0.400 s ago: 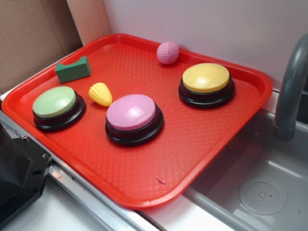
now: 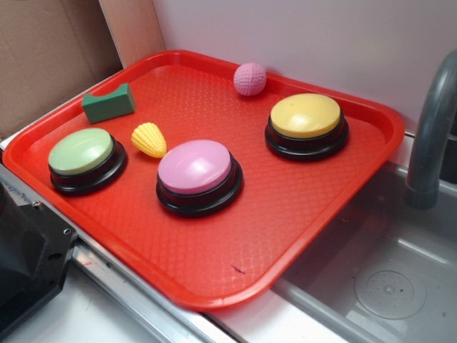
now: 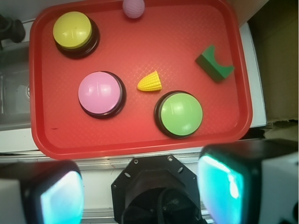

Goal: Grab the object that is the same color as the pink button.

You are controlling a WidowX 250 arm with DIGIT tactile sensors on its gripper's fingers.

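Note:
I will next grab the ball by its bumpy round sides with my gripper, since the pink ball point(image 2: 250, 78) has the same color as the pink button point(image 2: 195, 171).
The small pink ball point(image 2: 250, 78) with a bumpy surface lies at the far edge of the red tray point(image 2: 300, 221), close to the wall; in the wrist view the ball point(image 3: 133, 7) is at the top edge. The pink button point(image 2: 195, 171) stands in the middle of the tray, and shows left of centre in the wrist view point(image 3: 97, 92). My gripper point(image 3: 142, 192) appears only in the wrist view, high above the near side of the tray and over the robot base. Its fingers point(image 3: 226, 186) stand wide apart with nothing between them. It is far from the ball.
Also on the tray: a yellow button point(image 2: 305, 118), a green button point(image 2: 82, 153), a yellow toy corn point(image 2: 149, 139) and a green block point(image 2: 108, 103). A grey faucet point(image 2: 432, 136) and sink point(image 2: 371, 279) lie to the right. The black robot base point(image 3: 156, 193) sits below the tray.

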